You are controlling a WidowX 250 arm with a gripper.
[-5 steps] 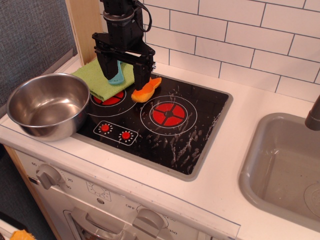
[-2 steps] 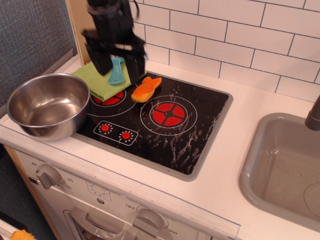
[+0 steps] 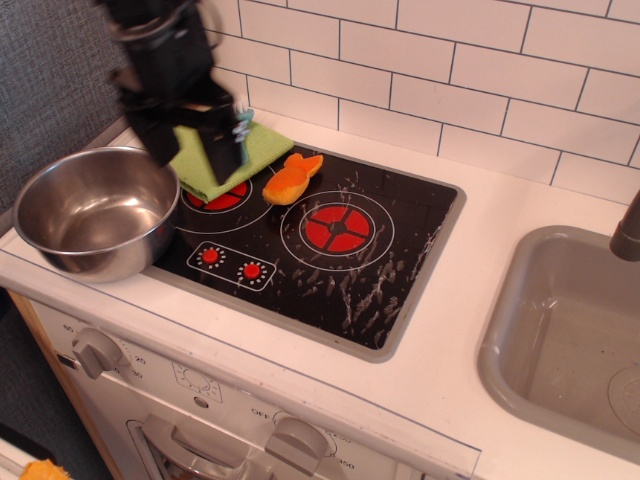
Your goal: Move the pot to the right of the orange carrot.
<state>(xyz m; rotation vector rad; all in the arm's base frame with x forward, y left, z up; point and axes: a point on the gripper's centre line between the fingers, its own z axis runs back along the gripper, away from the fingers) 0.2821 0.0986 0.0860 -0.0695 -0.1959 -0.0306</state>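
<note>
I need to set the pot beside the orange toy fish on the sink side, so I should next grab it by its steel rim with my gripper.
The pot, a large shiny steel bowl, stands at the left front corner of the counter, overlapping the stove's left edge. The orange toy fish lies on the black stove top between the two red burners, to the right of the pot. My gripper hangs over the green cloth just past the pot's far right rim, blurred by motion. Its fingers are spread apart and hold nothing.
A green cloth with a blue brush on it lies at the stove's back left, partly hidden by my gripper. The black stove top has red burners. A grey sink basin is at the right. A white tiled wall stands behind.
My gripper has moved left and toward the front, from over the toy fish and cloth to the pot's right rim. The toy fish and the pot have not moved.
</note>
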